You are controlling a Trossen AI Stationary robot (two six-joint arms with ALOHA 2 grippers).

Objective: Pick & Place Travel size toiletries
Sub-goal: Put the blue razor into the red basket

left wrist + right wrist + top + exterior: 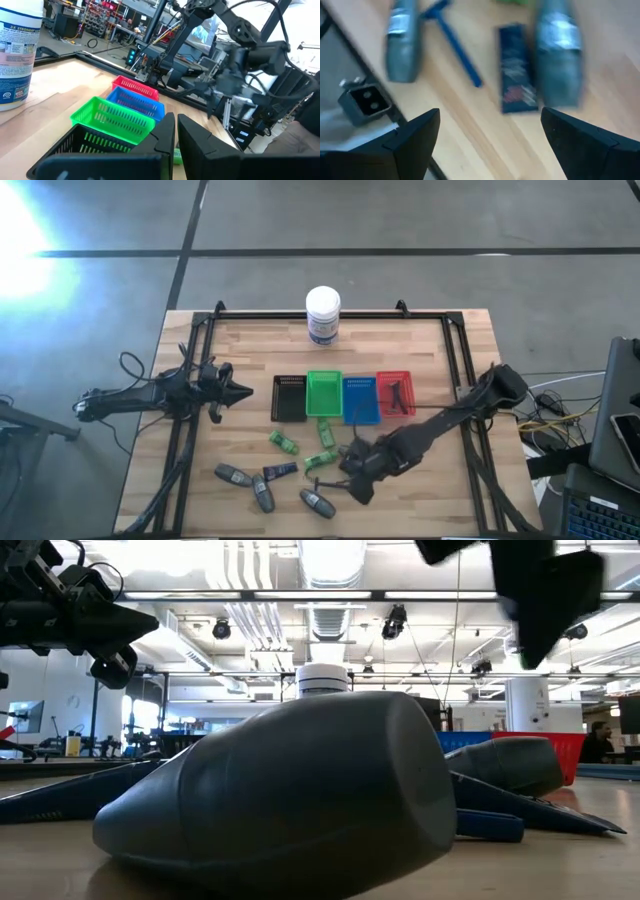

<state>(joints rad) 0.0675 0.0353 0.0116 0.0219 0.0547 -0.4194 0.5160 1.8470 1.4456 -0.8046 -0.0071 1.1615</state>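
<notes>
My right gripper should grab the blue razor by its slim handle [460, 51] next, to place it into the red tray.
The toiletries lie flat on the near half of the table: small green bottles [283, 442], grey oval bottles [262, 495], a navy tube [280, 471]. The right wrist view shows two grey bottles [559, 55], the navy tube [517, 82] and a thin blue stick [455, 45] on the wood. My right gripper [355, 477] [490, 135] hovers open above these items, clear of them and high in the low view [540, 590]. My left gripper [235, 390] [176, 135] waits shut on the table's left, pointing at the trays.
Black [289, 397], green [323, 394], blue [361, 399] and red [395, 393] trays stand in a row mid-table; a dark item lies in the red one. A white jar [323, 315] stands at the far edge. A grey bottle [300, 790] fills the low view.
</notes>
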